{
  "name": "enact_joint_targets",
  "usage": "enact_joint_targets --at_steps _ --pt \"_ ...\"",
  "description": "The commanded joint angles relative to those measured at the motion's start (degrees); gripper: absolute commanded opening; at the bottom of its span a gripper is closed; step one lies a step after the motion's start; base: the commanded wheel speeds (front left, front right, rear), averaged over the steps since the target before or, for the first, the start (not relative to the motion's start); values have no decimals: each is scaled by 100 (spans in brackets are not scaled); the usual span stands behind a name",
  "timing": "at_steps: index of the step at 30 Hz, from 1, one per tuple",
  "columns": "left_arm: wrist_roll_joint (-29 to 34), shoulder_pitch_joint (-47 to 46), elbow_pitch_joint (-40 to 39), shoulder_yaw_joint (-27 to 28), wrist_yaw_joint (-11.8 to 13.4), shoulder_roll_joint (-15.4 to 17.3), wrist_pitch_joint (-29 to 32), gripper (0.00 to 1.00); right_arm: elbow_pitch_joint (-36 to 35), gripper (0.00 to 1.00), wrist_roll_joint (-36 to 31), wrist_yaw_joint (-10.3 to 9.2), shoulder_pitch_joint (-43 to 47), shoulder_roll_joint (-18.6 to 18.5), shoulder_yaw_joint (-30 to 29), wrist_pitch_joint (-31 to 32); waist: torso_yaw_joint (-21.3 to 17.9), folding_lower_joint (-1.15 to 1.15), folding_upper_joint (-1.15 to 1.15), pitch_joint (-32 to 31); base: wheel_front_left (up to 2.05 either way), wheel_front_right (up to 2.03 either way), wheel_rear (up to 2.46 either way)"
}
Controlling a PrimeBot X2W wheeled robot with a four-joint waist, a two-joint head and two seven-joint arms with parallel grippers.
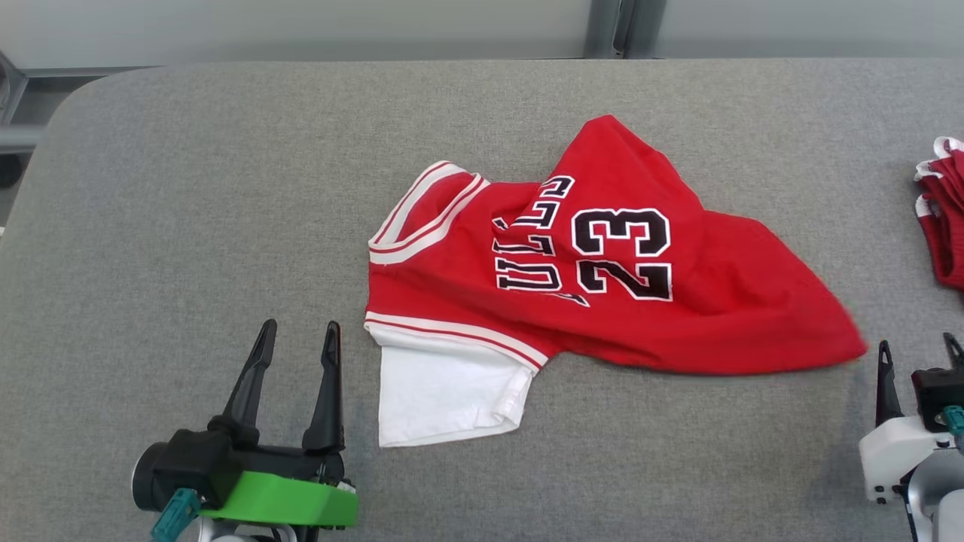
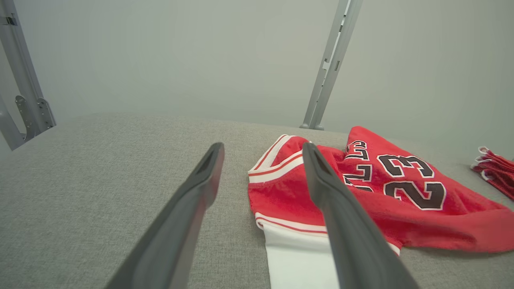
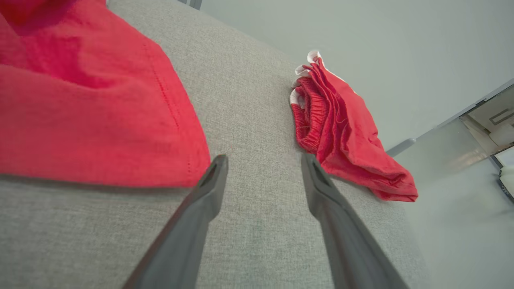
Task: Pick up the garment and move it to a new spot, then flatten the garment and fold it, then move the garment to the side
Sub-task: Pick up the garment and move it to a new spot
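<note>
The jersey's numbered front (image 1: pixel 623 248) is lying slack, but its bottom hem corner (image 1: pixel 855 347) sticks out as a thin edge. I should pinch that corner with my right gripper next.
A red jersey (image 1: pixel 602 278) with a black "23" and white-striped trim lies crumpled in the middle of the grey table (image 1: pixel 188 211), a white sleeve (image 1: pixel 444 395) sticking out at its near left. The jersey (image 2: pixel 401 192) sits to the right of my left fingers in the left wrist view. My left gripper (image 1: pixel 300 335) hovers open near the table's front, just left of the white sleeve. My right gripper (image 1: pixel 919 348) stands open at the lower right, close to the jersey's right corner (image 3: pixel 100 120). Neither gripper holds anything.
A second red garment (image 1: pixel 943 211) with white trim lies bunched at the table's far right edge, seen as a heap (image 3: pixel 345 132) beside my right fingers. A grey wall and metal frame post (image 2: pixel 327 68) stand behind the table. Bare cloth stretches across the table's left half.
</note>
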Motion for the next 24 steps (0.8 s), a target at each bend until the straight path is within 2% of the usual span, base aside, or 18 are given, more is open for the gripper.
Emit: enact_joint_targets --at_steps 1,6,8,11,15,19,24 --pt "21 -83 13 19 -16 9 1 100 26 100 -58 -10 -69 9 -64 14 -1 0 0 0 0 0 0" --pt "39 -73 124 55 6 9 1 100 215 100 -1 -10 -249 72 -498 -89 17 0 0 -20 0 0 0" --pt "71 -69 153 77 4 10 1 100 272 100 277 -10 -337 92 -620 -224 26 0 0 -33 0 0 0" --pt "-31 -41 202 95 -13 9 1 100 455 100 1166 -9 -497 109 -623 -407 37 0 0 -83 0 0 0" --pt "-430 30 296 150 -43 10 1 100 682 100 2309 -9 -585 100 -181 -603 27 0 0 -211 0 0 0" --pt "-682 99 518 228 -79 10 1 100 755 100 3185 -9 -467 103 474 -737 -17 0 0 -381 0 0 0" --pt "-752 126 828 286 -100 108 1 100 639 100 3825 -9 -300 101 1173 -801 -97 0 0 -605 0 0 0"
